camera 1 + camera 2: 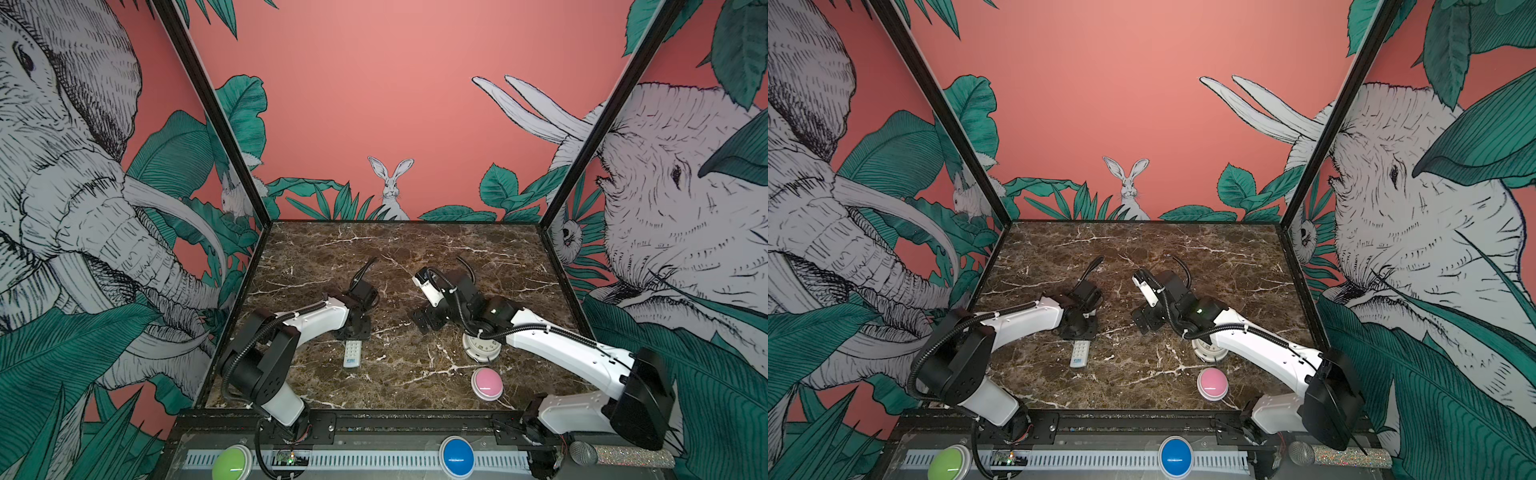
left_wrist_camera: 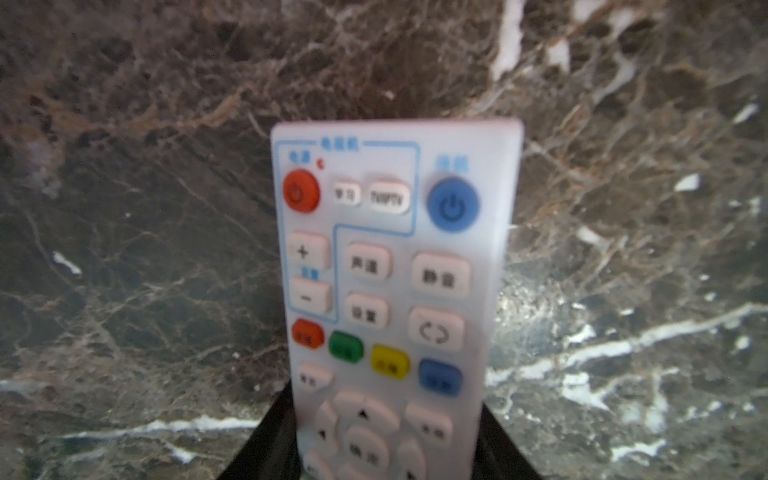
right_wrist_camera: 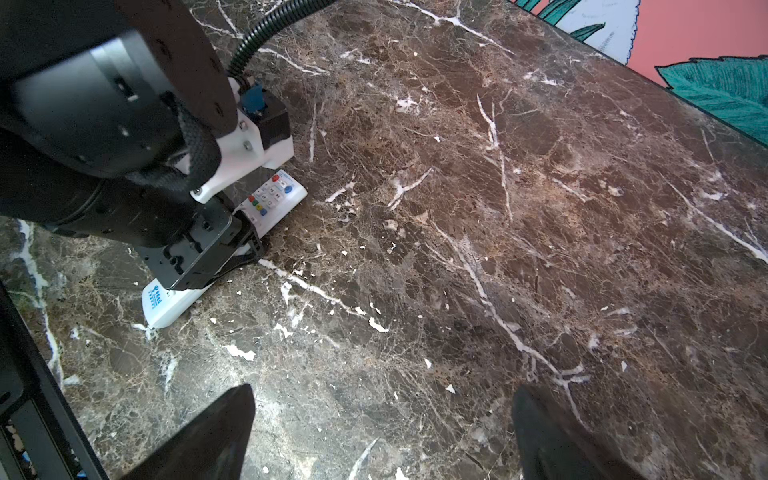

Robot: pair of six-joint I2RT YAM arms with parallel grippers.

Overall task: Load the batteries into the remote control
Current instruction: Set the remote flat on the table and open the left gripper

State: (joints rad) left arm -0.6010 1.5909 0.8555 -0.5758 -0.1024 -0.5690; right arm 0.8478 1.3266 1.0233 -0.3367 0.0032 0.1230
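Observation:
The remote control has only flat marble close below and would settle button side up, so it is now time to open my left gripper.
The remote control is a slim white one lying button-face up on the marble table, left of centre. My left gripper points down over its middle, with the black fingers shut on its two long sides. The red and blue power buttons show beyond the fingers, on the remote control. In the right wrist view the remote control shows its blue logo end past the left hand. My right gripper hangs open over bare marble to the right, holding nothing. No batteries are in view.
A round white clock lies under my right forearm. A pink dome button sits near the front right. Green and blue buttons and a microphone lie on the front rail. Walls close in three sides.

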